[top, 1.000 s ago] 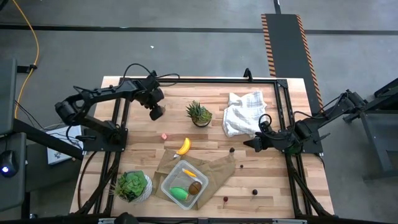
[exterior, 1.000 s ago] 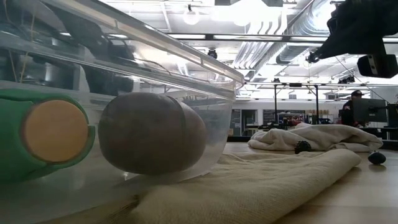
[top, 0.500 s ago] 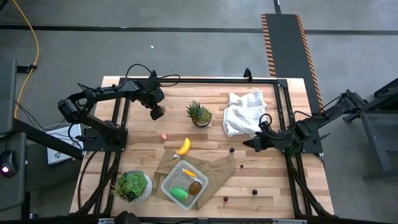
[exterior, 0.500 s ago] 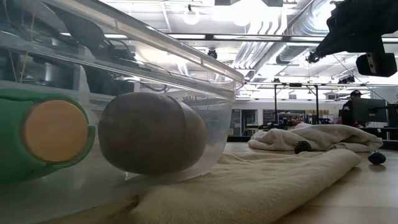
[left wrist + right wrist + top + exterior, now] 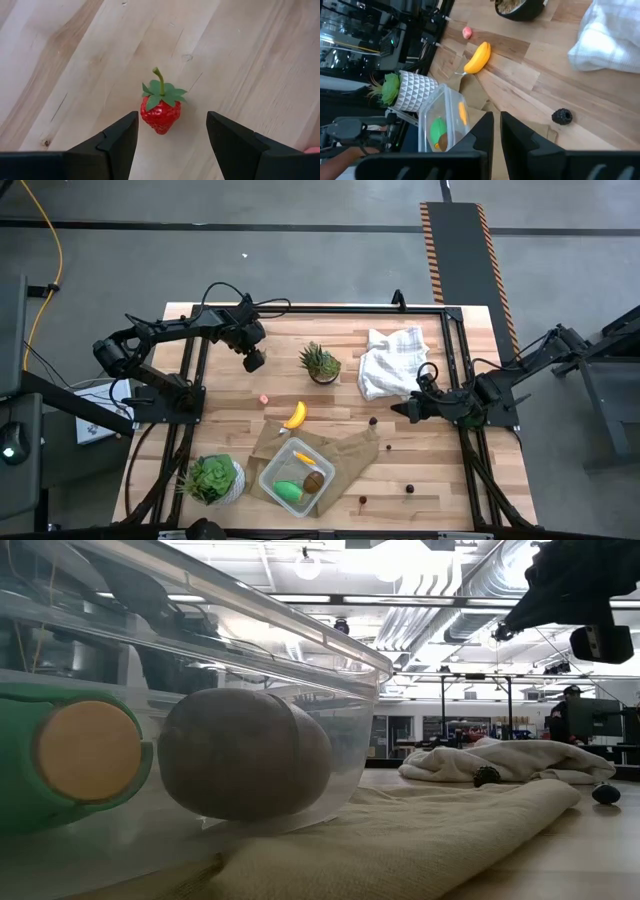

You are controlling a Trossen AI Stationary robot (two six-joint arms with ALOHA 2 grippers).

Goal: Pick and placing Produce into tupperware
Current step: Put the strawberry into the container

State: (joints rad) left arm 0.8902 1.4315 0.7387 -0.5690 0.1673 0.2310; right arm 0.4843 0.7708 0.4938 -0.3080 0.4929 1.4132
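The strawberry should go in the tupperware, so my left gripper should grab it by its plump red body point(image 5: 160, 117).
The red strawberry point(image 5: 161, 109) lies on the bare wood to the left of the yellow banana point(image 5: 295, 415). My left gripper point(image 5: 252, 361) hangs open above the table's far left; in its wrist view the two fingers stand on either side of the strawberry without touching it. The clear tupperware point(image 5: 296, 477) stands on a brown cloth point(image 5: 340, 452) near the front edge. It holds a green piece point(image 5: 70, 755), a brown kiwi point(image 5: 245, 753) and an orange piece point(image 5: 304, 459). My right gripper point(image 5: 400, 411) is shut over the table's right part, holding nothing.
A spiky potted plant point(image 5: 320, 362) and a white cloth point(image 5: 392, 360) sit toward the far side. A leafy plant in a white pot point(image 5: 212, 478) stands at the near left. Small dark berries point(image 5: 373, 420) point(image 5: 409, 489) point(image 5: 363, 501) lie scattered on the wood.
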